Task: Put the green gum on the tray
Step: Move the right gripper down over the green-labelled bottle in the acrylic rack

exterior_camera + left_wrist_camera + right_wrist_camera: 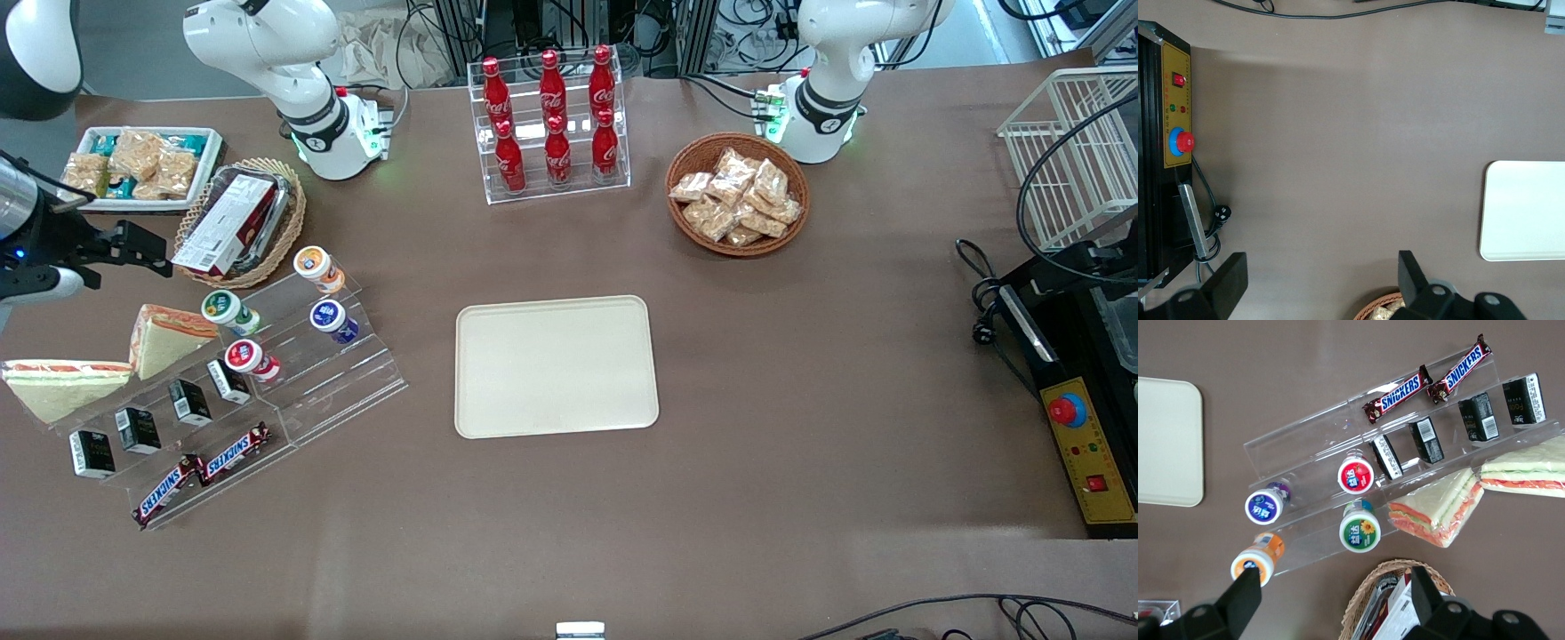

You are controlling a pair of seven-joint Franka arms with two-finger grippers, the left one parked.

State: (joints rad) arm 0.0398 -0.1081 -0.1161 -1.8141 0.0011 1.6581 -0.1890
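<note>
My right gripper is to put the gum on the tray point(556, 366), so next it should grab the green gum bottle by its white lidded body point(230, 311).
The green gum point(222, 308) is a small white bottle with a green-rimmed lid. It lies on the upper step of a clear stepped stand point(356, 373) and also shows in the right wrist view point(1359, 531). The beige tray point(556, 366) lies flat mid-table with nothing on it; its edge shows in the right wrist view point(1168, 450). My right gripper point(147, 253) is open and empty. It hovers beside the wicker basket, a little farther from the front camera than the green gum; in its wrist view point(1336, 587) the gum sits just ahead of the fingers.
On the stand are an orange-lidded bottle point(316, 267), a blue-lidded one point(331, 318), a red-lidded one point(247, 357), small black boxes and Snickers bars point(200, 471). Sandwiches point(164, 338) lie on its upper step. A wicker basket with a box point(236, 222), a white snack bin point(142, 164) and a cola rack point(551, 124) stand farther back.
</note>
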